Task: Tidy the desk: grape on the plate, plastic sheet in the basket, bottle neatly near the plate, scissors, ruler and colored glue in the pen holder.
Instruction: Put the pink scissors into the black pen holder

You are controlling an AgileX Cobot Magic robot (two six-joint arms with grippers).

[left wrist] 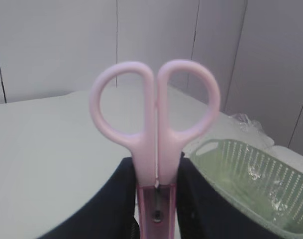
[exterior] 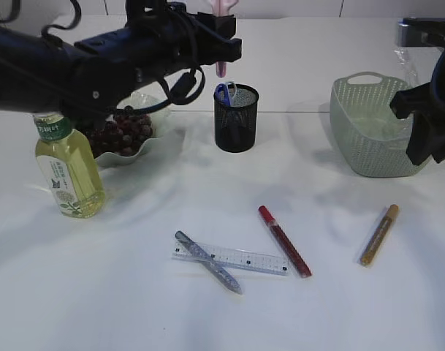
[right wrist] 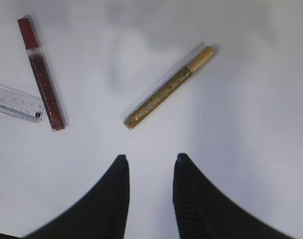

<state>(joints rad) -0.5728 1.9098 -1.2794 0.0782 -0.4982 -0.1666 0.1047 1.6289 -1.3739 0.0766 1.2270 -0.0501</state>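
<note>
The pink scissors' lower end [exterior: 221, 72] is above the black pen holder's rim [exterior: 237, 93], so it is too early for my left gripper to release them. The scissors should go about 11 cm outward, toward the pen holder, and come down about 9 cm first, then my left gripper should let go.
My left gripper [left wrist: 156, 169] is shut on the pink scissors [left wrist: 155, 109], handles up, and holds them above the black mesh pen holder [exterior: 236, 121]. My right gripper [right wrist: 151, 158] hangs open over bare table, just short of the gold glue [right wrist: 166, 89]. The red glue [exterior: 284, 240], silver glue [exterior: 207, 262] and clear ruler [exterior: 240, 258] lie at the table's front, the silver one across the ruler. Grapes [exterior: 123, 131] fill the plate [exterior: 131, 155]. The bottle [exterior: 69, 172] stands upright just left of the plate. A clear plastic sheet [left wrist: 263, 172] lies in the green basket [exterior: 372, 139].
A blue-handled item [exterior: 223, 91] stands in the pen holder. The left arm [exterior: 98, 58] stretches across above the plate and bottle. The right arm [exterior: 430, 121] hangs at the basket's right side, over the gold glue [exterior: 379, 234].
</note>
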